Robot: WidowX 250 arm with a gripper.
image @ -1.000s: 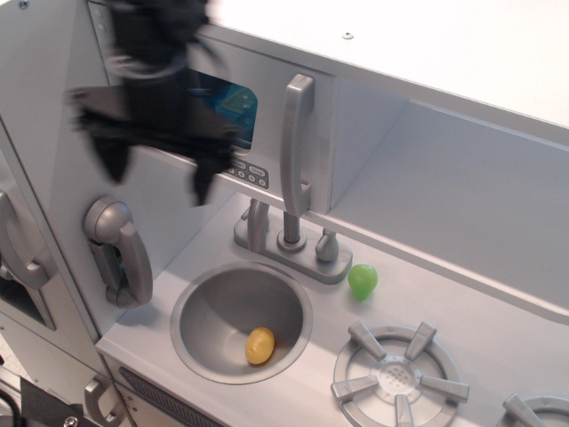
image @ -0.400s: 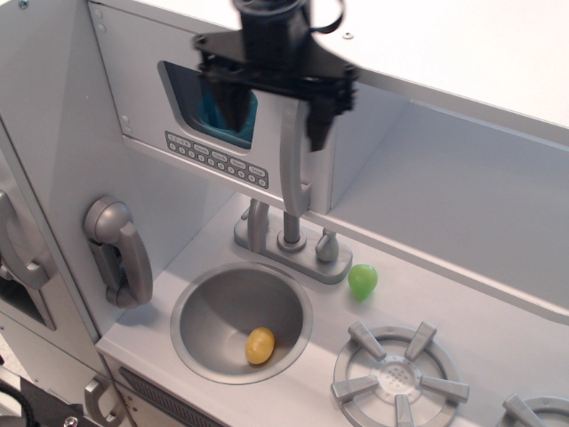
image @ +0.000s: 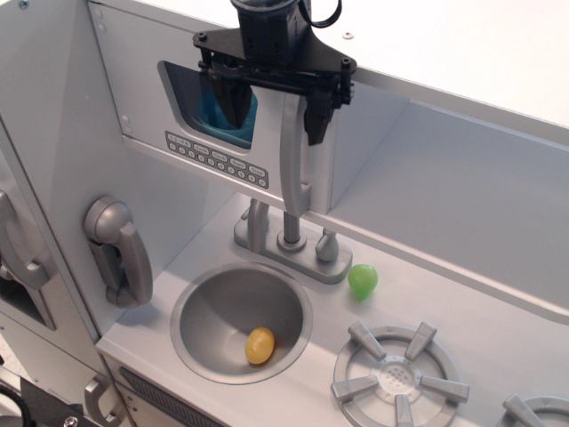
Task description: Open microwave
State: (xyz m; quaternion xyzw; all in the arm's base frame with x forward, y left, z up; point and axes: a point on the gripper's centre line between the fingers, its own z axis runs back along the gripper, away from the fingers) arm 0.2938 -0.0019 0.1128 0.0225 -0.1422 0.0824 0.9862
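Observation:
I need to swing the microwave point(image: 142, 98) open, so my gripper should next grab its door point(image: 209, 120) by the top of the grey handle.
The microwave point(image: 142, 98) is a light grey box at the upper left, door closed, with a clear window point(image: 191, 107), a button row point(image: 216, 158) and a long vertical grey handle point(image: 293, 156) on its right side. My black gripper point(image: 274, 114) hangs in front of the door, open. Its left finger is over the window and its right finger point(image: 317, 114) is just right of the handle's top, so the fingers straddle the handle. The handle's top end is hidden behind the gripper.
Below are a faucet point(image: 289, 236), a round sink point(image: 240, 320) with a yellow egg-shaped toy point(image: 260, 345), a green toy point(image: 362, 280), a stove burner point(image: 398, 374), a grey phone handset point(image: 120, 253) at the left, and an open shelf recess point(image: 444, 196) to the right.
The gripper swung from the left of the door over to the handle's top, then shifted slightly; it now straddles the handle. The door has not moved.

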